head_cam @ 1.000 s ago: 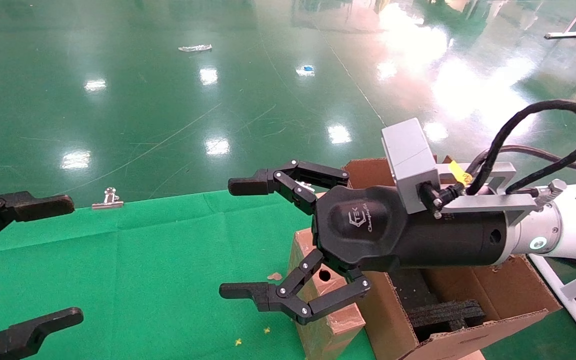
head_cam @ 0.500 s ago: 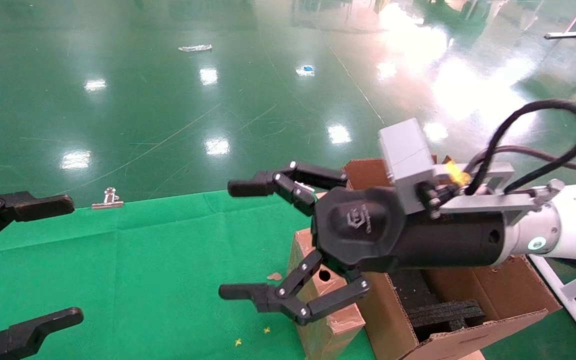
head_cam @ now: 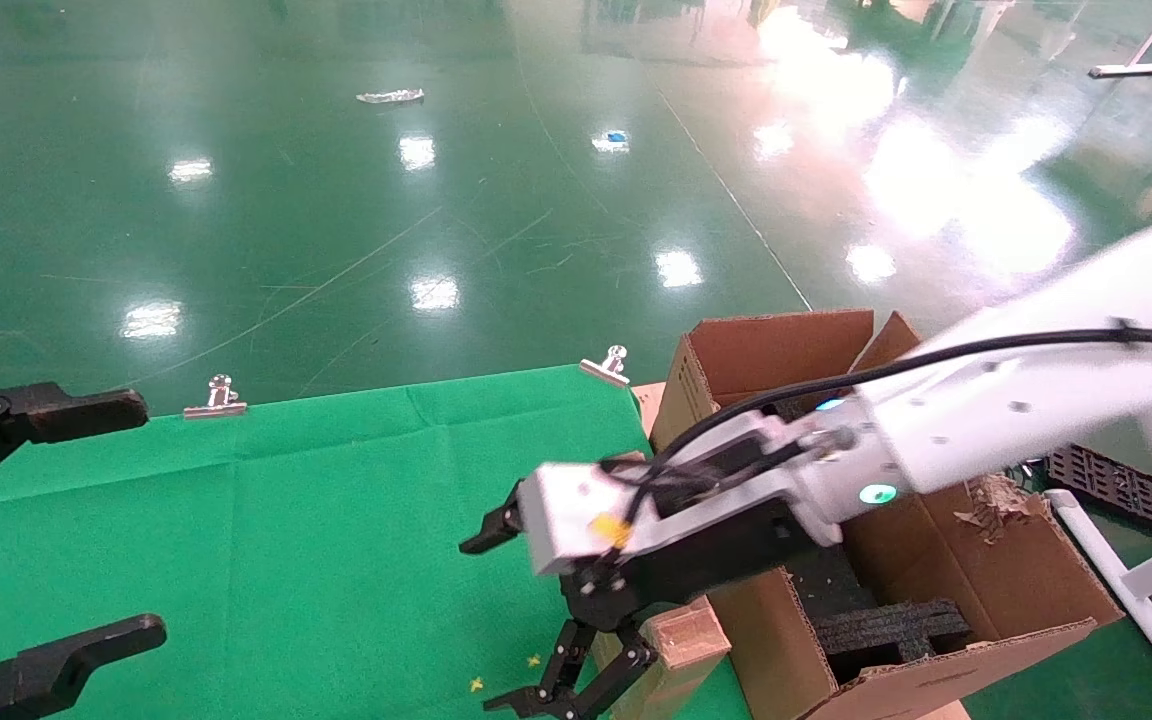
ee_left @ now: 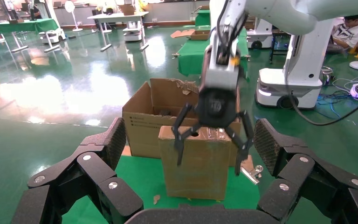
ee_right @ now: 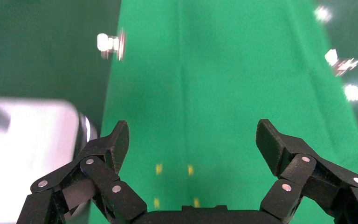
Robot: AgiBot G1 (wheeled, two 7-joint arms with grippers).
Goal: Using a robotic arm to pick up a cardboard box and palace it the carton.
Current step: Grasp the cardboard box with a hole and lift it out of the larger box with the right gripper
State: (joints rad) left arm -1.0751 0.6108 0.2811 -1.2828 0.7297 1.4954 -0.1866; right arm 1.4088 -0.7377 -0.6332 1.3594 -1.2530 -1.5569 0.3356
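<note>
I will next grab the cardboard box by its narrow taped top [head_cam: 688,634] with my right gripper, so that I can place it in the large open carton [head_cam: 976,590].
The slim brown cardboard box [head_cam: 678,645] stands upright on the green cloth [head_cam: 286,520], against the large corrugated carton [head_cam: 976,590] with black foam [head_cam: 891,625] inside. My right gripper [head_cam: 511,615], on the white robotic arm [head_cam: 1026,410], is open and points steeply down beside the box's top, on the side toward my left gripper. In the left wrist view the box [ee_left: 200,175] shows its taped top with a round hole, and the right gripper [ee_left: 208,163] hangs in front of it. The right wrist view shows only cloth between its fingers [ee_right: 192,135]. My left gripper [head_cam: 116,520] is open and parked at the left.
Two metal clips [head_cam: 216,397] [head_cam: 608,365] hold the cloth's far edge. A white frame [head_cam: 1136,590] and a black tray [head_cam: 1116,485] stand right of the carton. Glossy green floor lies beyond. The carton also shows behind the box in the left wrist view [ee_left: 142,123].
My right arm has swung from pointing level across the table to pointing steeply down over the cardboard box, still open. The left gripper has not moved.
</note>
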